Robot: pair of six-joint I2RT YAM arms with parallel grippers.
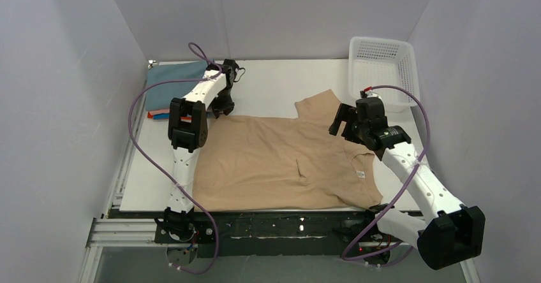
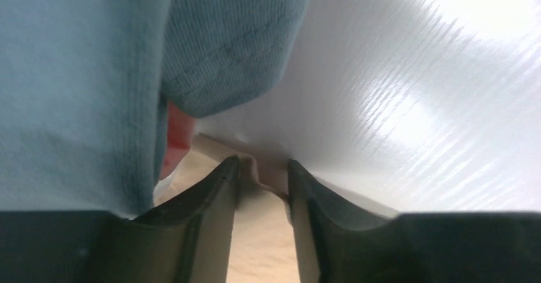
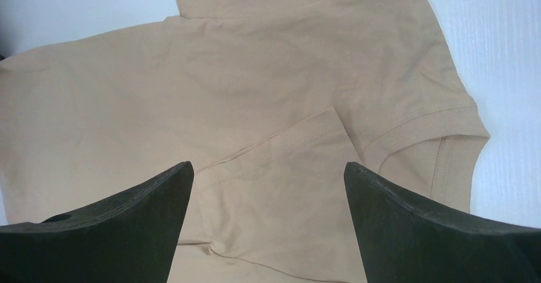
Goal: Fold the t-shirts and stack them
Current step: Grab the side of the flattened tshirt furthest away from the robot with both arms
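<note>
The robot will next grab the t-shirt's far sleeve near the t-shirt's shoulder [image 1: 321, 106] with its right gripper, to fold the far side of the tan-beige t-shirt [image 1: 274, 162] lengthwise.
A tan-beige t-shirt [image 1: 274, 162] lies spread flat on the white table, its small white neck label [image 1: 360, 174] at the right. My left gripper [image 1: 222, 109] is at the shirt's far left corner. In the left wrist view its jaws [image 2: 263, 168] stand narrow, still a little open around a bump of tan cloth [image 2: 261, 245] at the tips. My right gripper [image 1: 338, 123] hovers open over the shirt's right side. In the right wrist view it [image 3: 268, 168] is wide open above the tan cloth [image 3: 255, 92], close to a sleeve [image 3: 440, 143]. A dusty grey-blue shirt [image 1: 169, 76] tops a folded pile at the far left.
Orange-red cloth [image 1: 156, 114] and a bright blue edge show under the grey-blue shirt; the grey-blue cloth [image 2: 76, 72] and a red edge [image 2: 178, 136] lie close beside my left fingers. A white lattice basket [image 1: 383, 66] stands at the far right. Grey walls enclose the table.
</note>
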